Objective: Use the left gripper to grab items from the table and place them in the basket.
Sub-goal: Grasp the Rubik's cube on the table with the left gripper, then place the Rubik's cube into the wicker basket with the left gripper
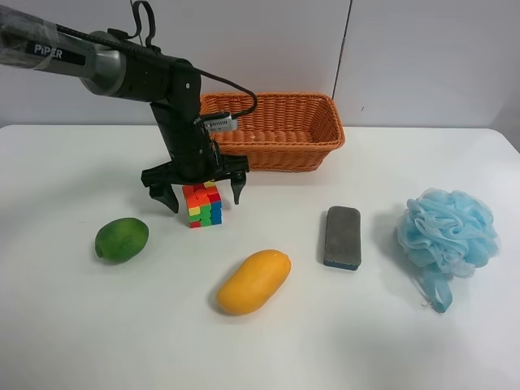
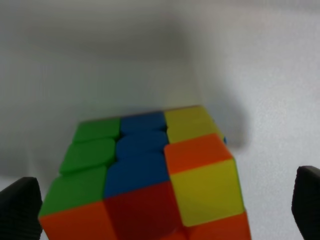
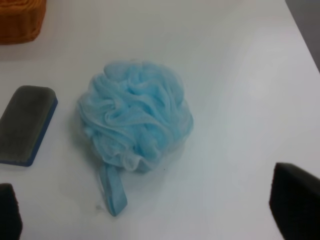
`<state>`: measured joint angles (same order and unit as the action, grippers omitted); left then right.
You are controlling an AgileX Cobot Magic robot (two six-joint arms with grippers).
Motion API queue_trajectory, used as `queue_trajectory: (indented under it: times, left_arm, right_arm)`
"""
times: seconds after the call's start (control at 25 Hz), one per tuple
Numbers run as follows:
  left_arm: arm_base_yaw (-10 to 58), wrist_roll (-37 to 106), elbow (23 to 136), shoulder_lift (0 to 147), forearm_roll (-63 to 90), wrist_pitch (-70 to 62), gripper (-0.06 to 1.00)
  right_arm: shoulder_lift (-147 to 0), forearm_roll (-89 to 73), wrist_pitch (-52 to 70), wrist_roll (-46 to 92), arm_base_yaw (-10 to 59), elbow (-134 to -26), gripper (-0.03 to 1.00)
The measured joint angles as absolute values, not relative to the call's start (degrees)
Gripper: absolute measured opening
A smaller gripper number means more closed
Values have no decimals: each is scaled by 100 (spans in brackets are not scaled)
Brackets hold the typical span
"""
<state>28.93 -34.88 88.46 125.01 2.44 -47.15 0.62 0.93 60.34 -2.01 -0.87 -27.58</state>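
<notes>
My left gripper should close on the puzzle cube (image 1: 204, 204) now. Both of its fingertips reach down beside the cube above the white table, so it would hold the cube if it closed now.
The puzzle cube (image 1: 204, 204) sits on the white table (image 1: 97, 333) in front of the wicker basket (image 1: 276, 130). My left gripper (image 1: 203, 193) is open, its two prongs straddling the cube on either side, just above the table. The cube fills the left wrist view (image 2: 145, 175) with a fingertip (image 2: 20, 207) at each lower corner. The green fruit (image 1: 122, 239), the mango (image 1: 253, 281), the dark grey pad (image 1: 342, 236) and the blue bath puff (image 1: 447, 231) lie on the table. My right gripper (image 3: 150, 212) is open above the table near the puff (image 3: 135, 117) and the pad (image 3: 25, 125).
The basket's corner shows in the right wrist view (image 3: 17, 20). The left arm (image 1: 106, 65) and its cable reach in from the exterior high view's upper left, just in front of the basket. A wall stands behind the table.
</notes>
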Motion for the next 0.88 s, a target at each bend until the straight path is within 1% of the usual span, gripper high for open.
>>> queue_trajectory:
  times: [0.08, 0.16, 0.2, 0.28, 0.32, 0.88]
  left_arm:
    - [2893, -3488, 8846, 12538, 238, -4715, 95]
    - [2893, -3488, 8846, 12538, 232, -4715, 86]
    - [2893, -3488, 8846, 12538, 226, -4715, 79]
    - [2893, -3488, 8846, 12538, 210, -4715, 61]
    - [2893, -3488, 8846, 12538, 193, -4715, 56]
    - [2893, -3488, 8846, 12532, 173, -4856, 56]
  right_arm:
    - [62, 93, 6034, -201, -87, -2758, 99]
    - [62, 93, 6034, -201, -87, -2758, 99]
    - [62, 93, 6034, -201, -87, -2758, 99]
    - [62, 93, 6034, -201, -87, -2758, 99]
    - [62, 93, 6034, -201, -87, -2758, 99]
    - [62, 93, 6034, -201, -87, -2758, 99]
